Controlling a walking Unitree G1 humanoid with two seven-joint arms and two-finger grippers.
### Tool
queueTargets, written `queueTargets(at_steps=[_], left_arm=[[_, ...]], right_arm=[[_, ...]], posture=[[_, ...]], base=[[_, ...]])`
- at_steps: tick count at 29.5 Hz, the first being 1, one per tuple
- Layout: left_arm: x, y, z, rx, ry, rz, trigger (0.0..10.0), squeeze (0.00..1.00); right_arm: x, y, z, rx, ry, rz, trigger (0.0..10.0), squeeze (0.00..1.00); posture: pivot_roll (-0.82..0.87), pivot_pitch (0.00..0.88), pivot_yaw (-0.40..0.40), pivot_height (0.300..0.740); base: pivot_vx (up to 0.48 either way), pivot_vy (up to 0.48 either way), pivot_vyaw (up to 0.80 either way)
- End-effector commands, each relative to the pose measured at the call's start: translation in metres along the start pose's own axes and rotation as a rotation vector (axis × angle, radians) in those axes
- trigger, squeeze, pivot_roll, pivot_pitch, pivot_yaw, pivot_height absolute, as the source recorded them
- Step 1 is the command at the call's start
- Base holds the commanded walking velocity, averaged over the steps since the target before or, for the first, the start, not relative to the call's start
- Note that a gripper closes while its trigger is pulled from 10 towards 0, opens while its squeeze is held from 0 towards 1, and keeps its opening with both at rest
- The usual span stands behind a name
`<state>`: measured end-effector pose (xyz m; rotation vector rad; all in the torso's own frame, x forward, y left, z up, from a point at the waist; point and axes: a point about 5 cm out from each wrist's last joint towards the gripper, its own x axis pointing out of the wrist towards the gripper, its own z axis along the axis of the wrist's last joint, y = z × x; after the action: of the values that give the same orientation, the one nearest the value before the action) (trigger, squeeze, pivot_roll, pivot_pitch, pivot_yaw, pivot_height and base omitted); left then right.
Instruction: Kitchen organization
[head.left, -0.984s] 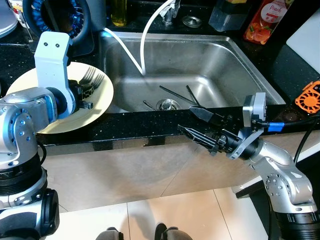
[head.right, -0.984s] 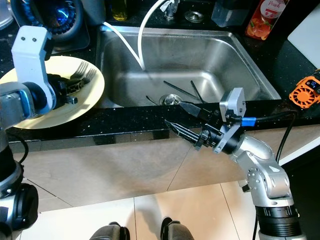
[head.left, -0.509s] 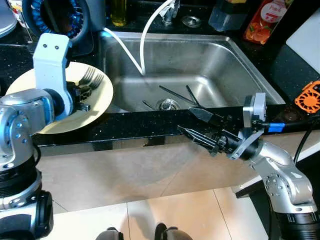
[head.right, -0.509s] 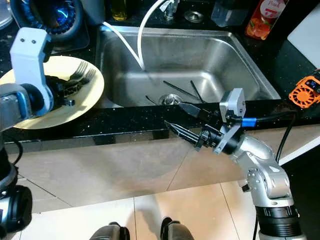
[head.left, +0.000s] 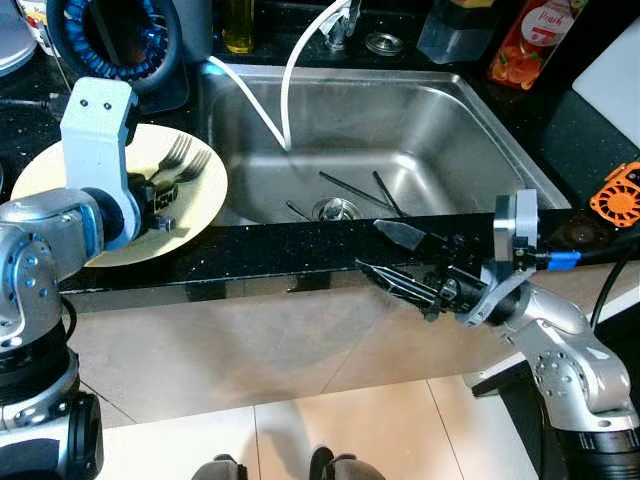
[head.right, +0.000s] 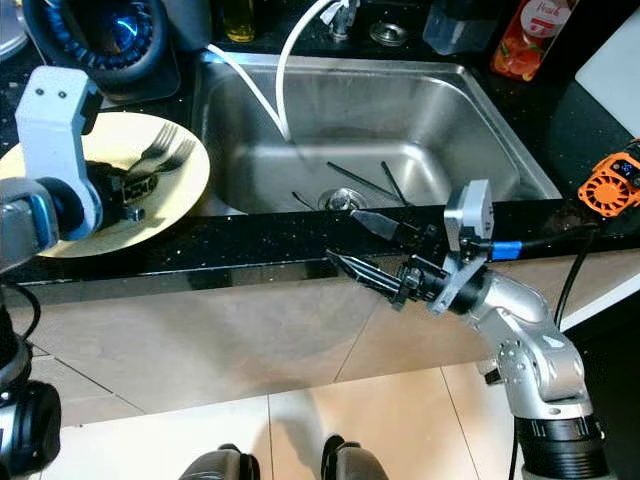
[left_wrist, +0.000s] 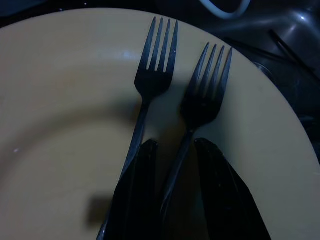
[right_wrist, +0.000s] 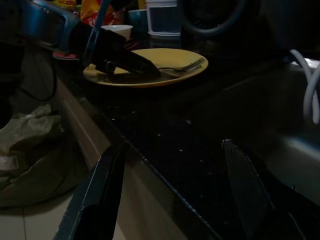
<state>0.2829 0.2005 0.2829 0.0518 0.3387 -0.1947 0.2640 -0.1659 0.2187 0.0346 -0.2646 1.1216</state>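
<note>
The silver fork's pointed teeth lie toward the sink. I will next use my left gripper to pick up the silver fork by its slim handle (left_wrist: 180, 159).
A pale yellow plate (head.left: 205, 190) lies on the black counter left of the sink, with two dark forks (left_wrist: 155, 65) side by side on it. My left gripper (head.left: 165, 192) is low over the plate, open. In the left wrist view its fingers (left_wrist: 137, 200) straddle the handle of the fork (left_wrist: 205, 95) nearer the sink. My right gripper (head.left: 372, 246) is open in front of the counter's front edge, below the sink, holding nothing. From the right wrist view, the plate (right_wrist: 150, 75) and the left gripper on it lie beyond my right gripper (right_wrist: 175, 144).
The steel sink (head.left: 470, 120) holds a few thin black utensils (head.left: 350, 185) near the drain and a white hose (head.left: 285, 90). A juice bottle (head.left: 525, 40) and an orange object (head.left: 615, 195) are to the right. A round black and blue appliance (head.left: 110, 30) stands behind the plate.
My left arm has settled slightly lower over the plate. My right wrist has rolled a little, and its gripper has stayed open before the counter edge.
</note>
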Motion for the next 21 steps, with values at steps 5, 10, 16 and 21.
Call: queueTargets(at_steps=[5, 10, 16, 21], left_arm=[[0.005, 0.0, -0.013, -0.024, 0.081, -0.007, 10.0, 0.0], [0.007, 0.002, -0.019, -0.044, 0.1, -0.011, 8.3, 0.0], [0.007, 0.001, -0.022, -0.054, 0.107, -0.021, 0.0, 0.0], [0.008, 0.001, -0.022, -0.062, 0.104, -0.024, 0.0, 0.0]], right_arm=[[-0.005, 0.006, 0.003, 0.022, 0.0, 0.042, 10.0, 0.0], [-0.004, 0.006, 0.003, 0.016, 0.0, 0.042, 10.0, 0.0], [-0.004, 0.005, 0.004, 0.011, 0.001, 0.036, 10.0, 0.0], [-0.004, 0.005, 0.006, 0.012, -0.005, 0.041, 10.0, 0.0]], posture=[[0.12, 0.143, -0.102, 0.74], [0.12, 0.141, -0.101, 0.74], [0.12, 0.142, -0.103, 0.74], [0.12, 0.14, -0.104, 0.74]], base=[[0.0, 0.0, 0.0], [0.0, 0.0, 0.0], [0.0, 0.0, 0.0], [0.0, 0.0, 0.0]])
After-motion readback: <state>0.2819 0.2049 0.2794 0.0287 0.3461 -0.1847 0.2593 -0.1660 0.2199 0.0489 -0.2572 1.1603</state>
